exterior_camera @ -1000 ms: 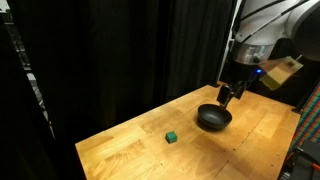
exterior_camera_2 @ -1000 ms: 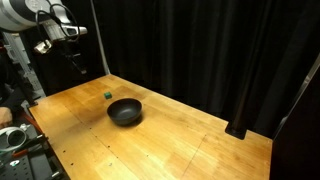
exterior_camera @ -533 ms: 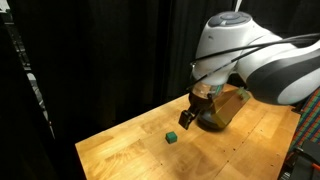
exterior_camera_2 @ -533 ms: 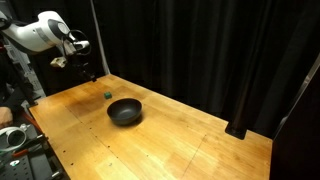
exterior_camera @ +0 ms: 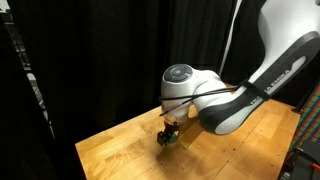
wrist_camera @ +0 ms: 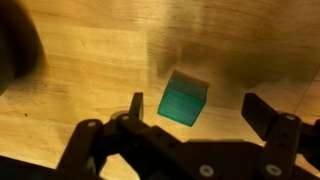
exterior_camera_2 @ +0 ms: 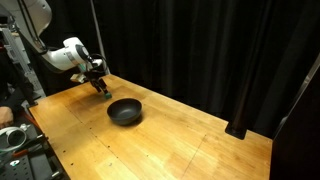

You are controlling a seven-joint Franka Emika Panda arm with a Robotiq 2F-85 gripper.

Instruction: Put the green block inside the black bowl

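My gripper should move about 3 cm outward and about 2 cm lower before it closes on the green block (wrist_camera: 184, 99), as its open fingers stop above the block's top in the wrist view.
The green block (wrist_camera: 184, 99) is a tiny green cube lying on the wooden table, seen in the wrist view between my open fingers. My gripper (wrist_camera: 198, 108) is open and hangs just above the block, one finger on each side, not touching it. In an exterior view my gripper (exterior_camera: 168, 136) covers most of the block, and only a green edge (exterior_camera: 173, 139) shows. In the other exterior view the block shows just under my gripper (exterior_camera_2: 102, 87). The black bowl (exterior_camera_2: 125, 111) sits on the table a short way from my gripper. My arm hides the bowl in one exterior view.
The wooden table (exterior_camera_2: 170, 140) has edges near the block's side (exterior_camera: 95, 150). Black curtains (exterior_camera_2: 200, 50) hang close behind the table. Dark equipment (exterior_camera_2: 20, 140) stands beside the table's corner.
My arm has swung from high up over to the green block and come down low over it. The block and the bowl have not moved.
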